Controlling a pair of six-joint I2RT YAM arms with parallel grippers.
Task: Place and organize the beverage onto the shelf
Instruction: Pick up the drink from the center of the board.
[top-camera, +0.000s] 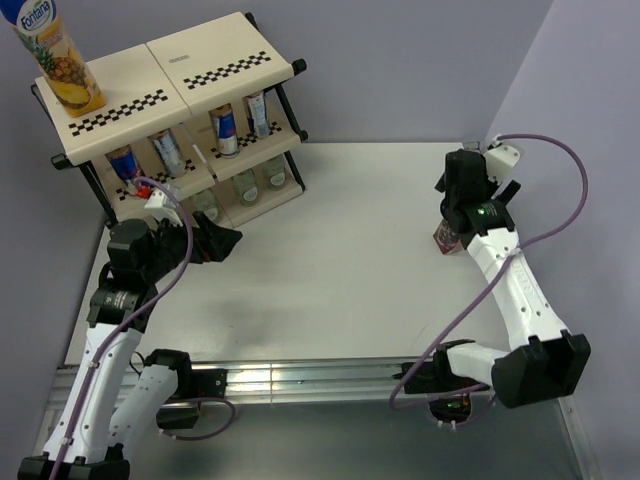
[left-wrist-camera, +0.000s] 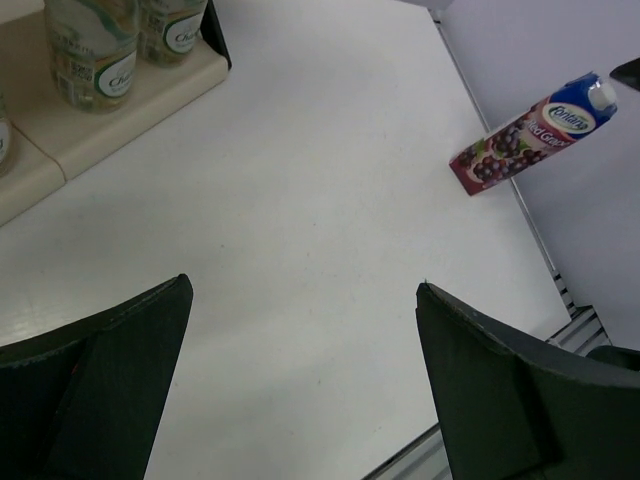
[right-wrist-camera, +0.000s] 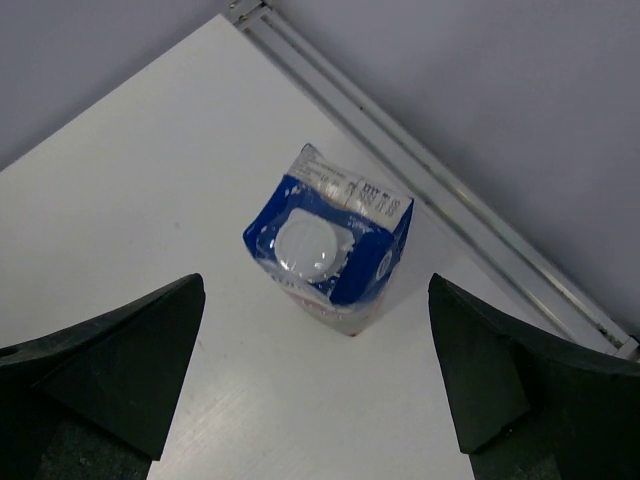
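Observation:
My right gripper grabs the grape carton by opposite sides of its top end (right-wrist-camera: 330, 236) next, which leaves the carton's lower body free to hand to my left gripper.
The shelf (top-camera: 215, 62) stands at the far left, with a pineapple carton (top-camera: 58, 58) upright on its top panel. Several blue-silver cans (top-camera: 226, 130) fill the middle tier, and clear bottles (top-camera: 246, 186) (left-wrist-camera: 95, 50) the bottom tier. A grape carton (right-wrist-camera: 330, 240) (left-wrist-camera: 530, 130) stands on the table by the right wall, mostly hidden under the arm in the top view (top-camera: 446, 240). My right gripper (right-wrist-camera: 317, 280) (top-camera: 473, 193) hovers open above it, jaws well apart on either side, touching nothing. The left gripper (left-wrist-camera: 302, 284) (top-camera: 215, 243) is open and empty over bare table just in front of the shelf.
The table (top-camera: 340, 250) ends in a metal rail (right-wrist-camera: 450, 190) along the right wall, close behind the grape carton. Another rail (top-camera: 300, 378) runs along the near edge by the arm bases. The shelf's lowest panel (left-wrist-camera: 110, 115) lies just ahead of the left fingers.

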